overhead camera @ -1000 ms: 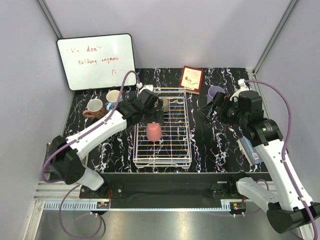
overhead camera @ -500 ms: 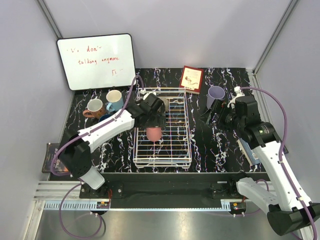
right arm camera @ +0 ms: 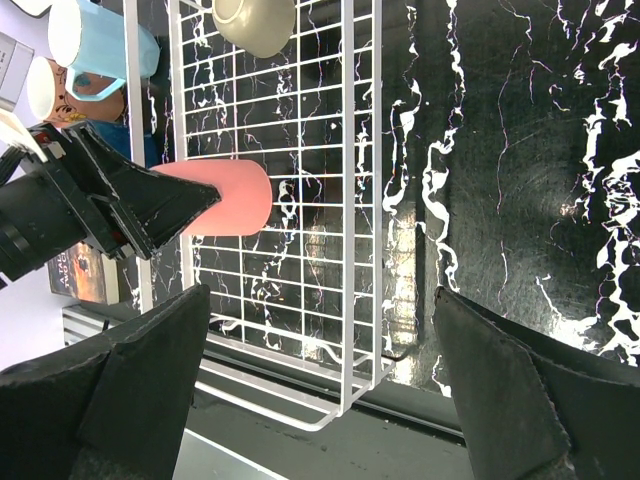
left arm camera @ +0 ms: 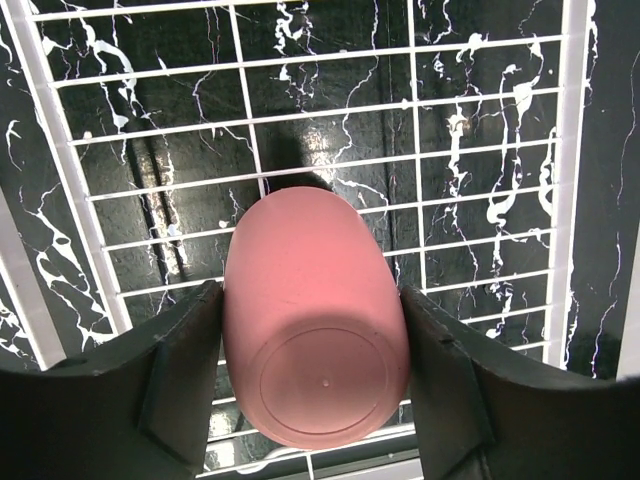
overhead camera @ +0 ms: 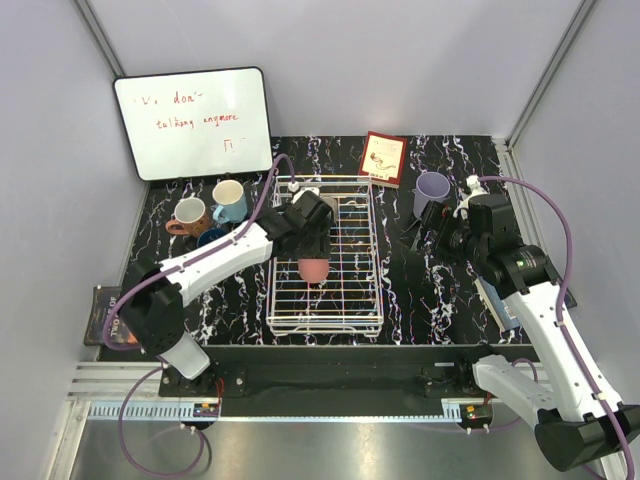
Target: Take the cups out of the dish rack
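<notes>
The pink cup's base needs to stay free to go into the lavender tumbler (overhead camera: 432, 187). My right gripper will grab the pink cup's rim (overhead camera: 314, 279), opposite its base.
A pink cup (left arm camera: 315, 320) stands upside down in the white wire dish rack (left arm camera: 573, 150), its base toward the left wrist camera. My left gripper (left arm camera: 311, 293) is shut on it, one finger pressed on each side. From above, the pink cup (overhead camera: 313, 269) shows just under the left gripper (overhead camera: 311, 252) in the dish rack (overhead camera: 372, 260). A grey-beige cup (right arm camera: 255, 22) sits at the rack's far end. My right gripper (right arm camera: 320, 295) hangs open and empty right of the rack, near a lavender tumbler (overhead camera: 432, 187) standing on the table.
A light blue mug (overhead camera: 229, 197), a brown mug (overhead camera: 188, 215) and a dark blue cup (overhead camera: 212, 237) stand left of the rack. A whiteboard (overhead camera: 192, 122) leans at the back left, a red-framed card (overhead camera: 383, 158) behind the rack. A book (overhead camera: 497, 300) lies under the right arm.
My left gripper has come down over the pink cup and closed its jaws onto it. The right arm has drawn back slightly, still open.
</notes>
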